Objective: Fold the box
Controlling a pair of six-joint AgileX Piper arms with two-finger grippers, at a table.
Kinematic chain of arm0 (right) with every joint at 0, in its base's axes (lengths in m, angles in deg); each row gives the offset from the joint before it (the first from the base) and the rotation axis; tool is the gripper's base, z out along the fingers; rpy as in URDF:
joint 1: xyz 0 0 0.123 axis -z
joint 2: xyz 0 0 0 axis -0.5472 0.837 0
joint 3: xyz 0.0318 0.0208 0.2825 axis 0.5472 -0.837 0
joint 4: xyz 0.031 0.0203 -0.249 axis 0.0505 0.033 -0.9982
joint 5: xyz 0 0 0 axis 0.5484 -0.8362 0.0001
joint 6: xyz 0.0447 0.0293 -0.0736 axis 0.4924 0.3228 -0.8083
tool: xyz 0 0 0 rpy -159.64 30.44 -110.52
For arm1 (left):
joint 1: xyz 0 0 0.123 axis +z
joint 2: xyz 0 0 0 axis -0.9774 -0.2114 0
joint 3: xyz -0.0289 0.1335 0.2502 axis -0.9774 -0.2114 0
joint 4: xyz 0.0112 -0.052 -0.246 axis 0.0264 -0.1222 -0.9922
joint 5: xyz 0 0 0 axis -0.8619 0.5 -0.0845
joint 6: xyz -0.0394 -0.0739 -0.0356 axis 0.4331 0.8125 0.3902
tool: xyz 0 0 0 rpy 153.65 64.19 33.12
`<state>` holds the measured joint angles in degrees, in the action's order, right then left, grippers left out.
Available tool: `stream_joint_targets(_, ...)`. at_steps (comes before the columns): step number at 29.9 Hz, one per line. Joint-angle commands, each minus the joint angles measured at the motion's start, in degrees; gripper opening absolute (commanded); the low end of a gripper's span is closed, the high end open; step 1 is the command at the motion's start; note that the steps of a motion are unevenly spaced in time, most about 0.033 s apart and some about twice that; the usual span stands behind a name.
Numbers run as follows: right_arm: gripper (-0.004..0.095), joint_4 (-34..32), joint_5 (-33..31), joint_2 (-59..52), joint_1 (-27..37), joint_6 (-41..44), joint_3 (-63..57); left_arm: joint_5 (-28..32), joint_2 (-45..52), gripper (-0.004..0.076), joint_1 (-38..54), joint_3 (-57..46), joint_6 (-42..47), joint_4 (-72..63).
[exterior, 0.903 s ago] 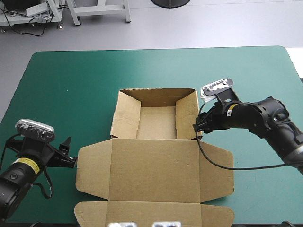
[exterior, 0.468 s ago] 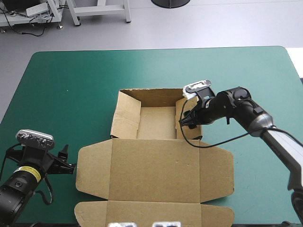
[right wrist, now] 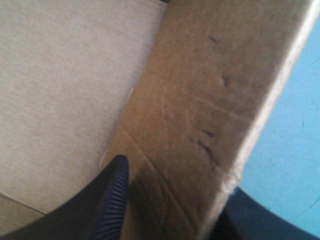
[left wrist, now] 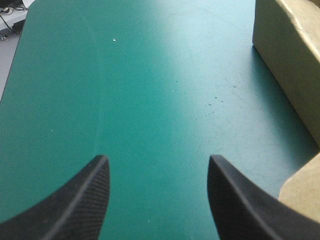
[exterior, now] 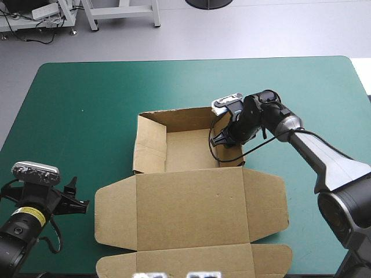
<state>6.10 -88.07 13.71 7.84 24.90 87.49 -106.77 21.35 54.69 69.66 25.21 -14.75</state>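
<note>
The open box (exterior: 191,211) has to shift across the table for folding. My right gripper should grab it by its side (exterior: 230,152) next.
The brown box (exterior: 191,211) lies mid-table as an open tray (exterior: 185,152) with walls up and its lid flat toward the front edge. My right gripper (exterior: 221,141) is at the tray's right wall (exterior: 231,152), open. In the right wrist view the right gripper (right wrist: 175,180) straddles that wall (right wrist: 200,100), with one black finger (right wrist: 112,197) inside over the tray floor and the other outside. My left gripper (exterior: 78,198) hovers well above the table near the front left, just left of the lid's side flap. The left gripper (left wrist: 157,159) is open over bare teal-green cover, and the box (left wrist: 292,65) stands off to one side.
Teal-green cover (exterior: 81,110) shows wide on the left, at the back and at the far right. The right arm's black cable (exterior: 232,157) hangs across the tray's right wall. The lid's front flap (exterior: 191,260) reaches the table's front edge.
My right gripper has swung left from outside the tray onto its right wall. The box has turned slightly. The left gripper has drawn back a little to the left.
</note>
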Motion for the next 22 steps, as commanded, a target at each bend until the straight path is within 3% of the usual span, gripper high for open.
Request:
stream_joint_targets(1, 0.0167, -3.0, 0.3, -2.6, 0.4, -0.3, 2.1, 3.3, -0.1, 0.0412, 0.1, 1.6, 0.6, 1.3)
stream_joint_targets(4, -0.0023, -3.9, 0.3, -2.6, 0.4, -0.3, 2.1, 3.3, -0.1, 0.0412, 0.1, 1.6, 0.6, 1.4)
stream_joint_targets(12, -0.0025, -6.0, -2.6, -2.6, 5.0, -3.5, 5.9, 3.2, -0.1, 0.0412, 0.1, 1.6, 0.6, 1.5)
stream_joint_targets(17, -0.0025, -10.9, -7.0, -2.6, 15.0, -7.3, 12.8, 3.2, -0.1, 0.0413, 0.1, 1.6, 0.6, 1.7)
stream_joint_targets(22, -0.0025, -11.5, -8.0, -2.5, 29.7, -11.6, 18.2, 3.2, -0.1, 0.0412, 0.1, 1.6, 0.6, 1.7)
